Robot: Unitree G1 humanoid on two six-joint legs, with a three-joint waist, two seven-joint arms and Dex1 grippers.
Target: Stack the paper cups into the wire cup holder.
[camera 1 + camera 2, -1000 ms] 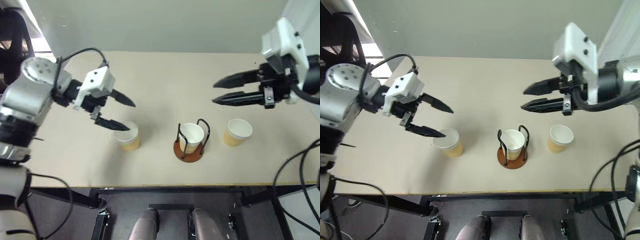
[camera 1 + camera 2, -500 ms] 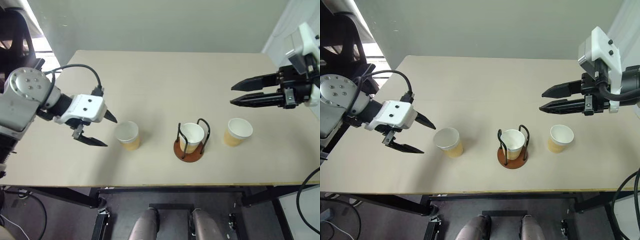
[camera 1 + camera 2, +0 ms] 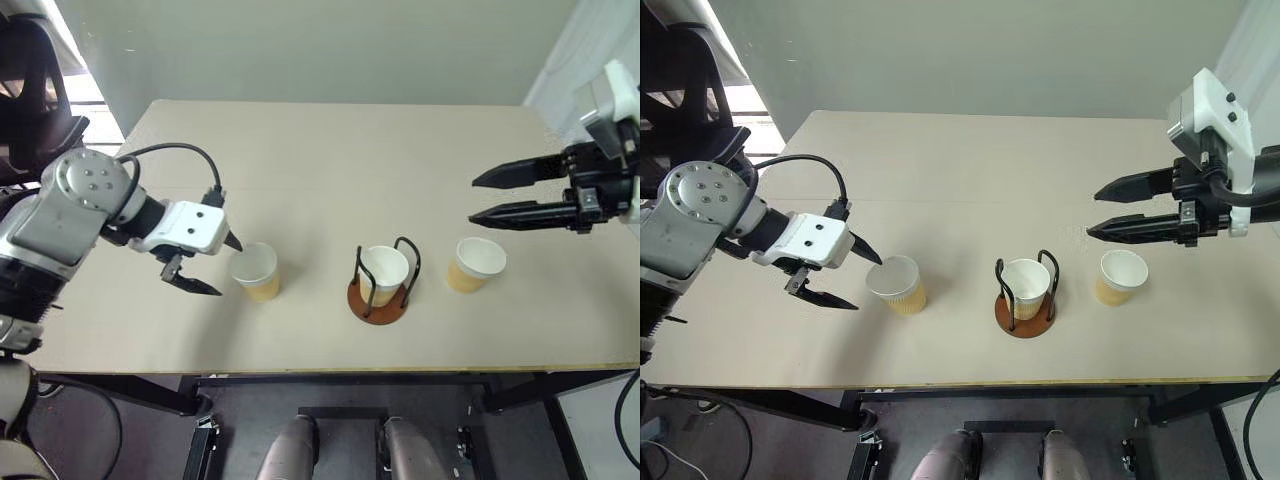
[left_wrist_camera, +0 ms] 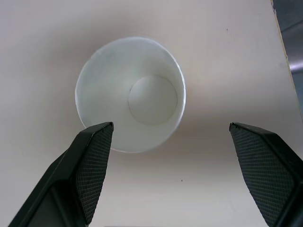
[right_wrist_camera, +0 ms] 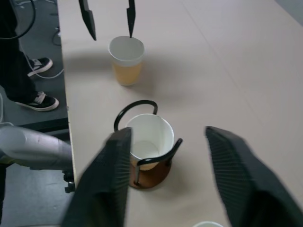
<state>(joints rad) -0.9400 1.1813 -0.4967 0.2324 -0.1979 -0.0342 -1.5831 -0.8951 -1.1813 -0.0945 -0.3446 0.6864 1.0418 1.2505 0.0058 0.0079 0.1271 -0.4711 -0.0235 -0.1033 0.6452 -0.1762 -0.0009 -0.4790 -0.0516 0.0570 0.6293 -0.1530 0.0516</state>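
The fingers of my left gripper are above the cup's rim, one of them over the tabletop, so it needs to move about 3 cm across, toward the cup, and come down about 2 cm before it closes on the tan paper cup.
Three paper cups stand on the table. One tan paper cup stands left of centre, and my left gripper is open just to its left, one fingertip near its rim; in the left wrist view the cup lies ahead of the spread fingers. A second cup sits inside the wire cup holder, between its black loops. The third cup stands right of the holder. My right gripper hangs open above and behind that cup, holding nothing.
The beige table runs back to a grey wall, and its front edge lies close below the cups. A dark chair stands beyond the table's left end. In the right wrist view the holder sits between that gripper's fingers.
My left gripper has sunk from higher up to just above the height of the left cup's rim. My right gripper has drawn off to the right and its fingers have spread wider.
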